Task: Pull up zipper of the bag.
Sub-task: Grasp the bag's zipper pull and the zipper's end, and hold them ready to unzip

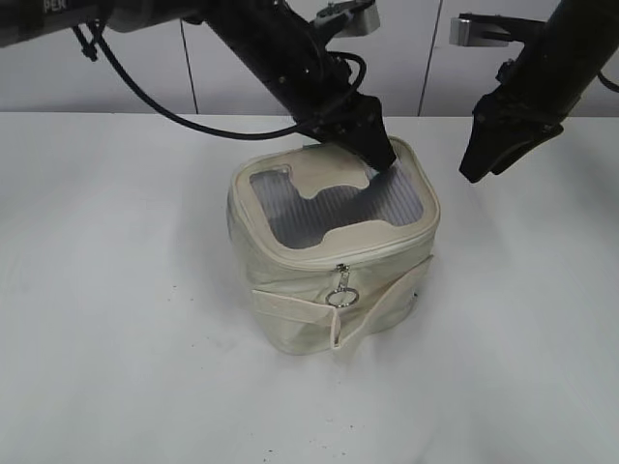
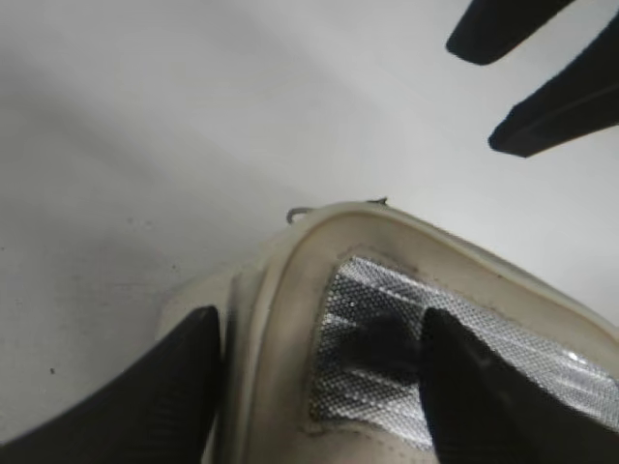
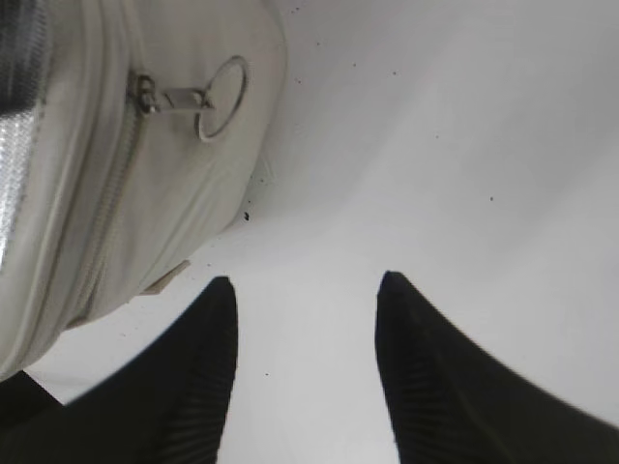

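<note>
My left gripper grabs the bag by its back rim (image 1: 398, 147) next, to turn the bag straight before the zipper pull (image 1: 342, 275) is grasped.
The cream bag (image 1: 319, 309) stands upright in mid-table, its lid with the grey ribbed window (image 1: 329, 208) facing up. The zipper track (image 1: 372, 253) runs round the lid rim, and a silver ring pull (image 1: 341, 292) hangs at the front. My left gripper (image 1: 383, 160) is open at the lid's back right corner. In the left wrist view (image 2: 319, 362) one finger is outside the rim and the other on the window; a second small pull (image 2: 300, 213) shows at the far rim. My right gripper (image 1: 481, 162) is open and empty, in the air to the right of the bag. The right wrist view (image 3: 305, 309) shows a ring pull (image 3: 215, 97).
The white table (image 1: 116, 290) surrounds the bag. White cabinet fronts (image 1: 222, 68) stand behind the table's back edge. The right gripper's fingers show at the top right of the left wrist view (image 2: 542, 87).
</note>
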Tool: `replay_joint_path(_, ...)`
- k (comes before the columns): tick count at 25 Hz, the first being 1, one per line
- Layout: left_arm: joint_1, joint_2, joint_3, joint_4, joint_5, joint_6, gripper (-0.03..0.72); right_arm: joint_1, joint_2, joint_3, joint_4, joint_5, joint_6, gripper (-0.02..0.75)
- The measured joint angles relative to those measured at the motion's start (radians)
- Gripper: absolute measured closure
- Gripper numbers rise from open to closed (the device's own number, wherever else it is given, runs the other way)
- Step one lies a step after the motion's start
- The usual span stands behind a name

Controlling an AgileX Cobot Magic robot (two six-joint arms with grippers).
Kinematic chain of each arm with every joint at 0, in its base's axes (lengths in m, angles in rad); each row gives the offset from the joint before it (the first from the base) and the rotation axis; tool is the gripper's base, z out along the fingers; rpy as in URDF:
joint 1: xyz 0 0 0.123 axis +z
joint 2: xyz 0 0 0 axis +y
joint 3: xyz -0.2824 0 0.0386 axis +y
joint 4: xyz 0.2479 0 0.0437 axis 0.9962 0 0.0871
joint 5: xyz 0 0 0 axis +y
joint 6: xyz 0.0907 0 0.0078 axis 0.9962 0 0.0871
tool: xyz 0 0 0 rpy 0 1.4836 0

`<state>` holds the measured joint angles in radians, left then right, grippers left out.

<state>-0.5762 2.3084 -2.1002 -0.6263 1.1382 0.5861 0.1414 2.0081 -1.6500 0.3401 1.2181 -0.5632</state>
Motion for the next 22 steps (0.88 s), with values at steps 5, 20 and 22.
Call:
replay_joint_path(5, 0.006, 0.013, -0.01, 0.001, 0.016, 0.01, 0.471, 0.0, -0.012, 0.003, 0.001, 0.0, 0.002, 0.365)
replay_joint_path(20, -0.016, 0.014, -0.01, -0.015, 0.034, 0.1, 0.646, 0.0, -0.109, 0.12, 0.009, -0.001, 0.006, 0.366)
replay_joint_path(22, -0.033, 0.014, -0.01, -0.015, 0.033, 0.104, 0.646, 0.0, -0.118, 0.161, 0.009, -0.002, 0.006, 0.366)
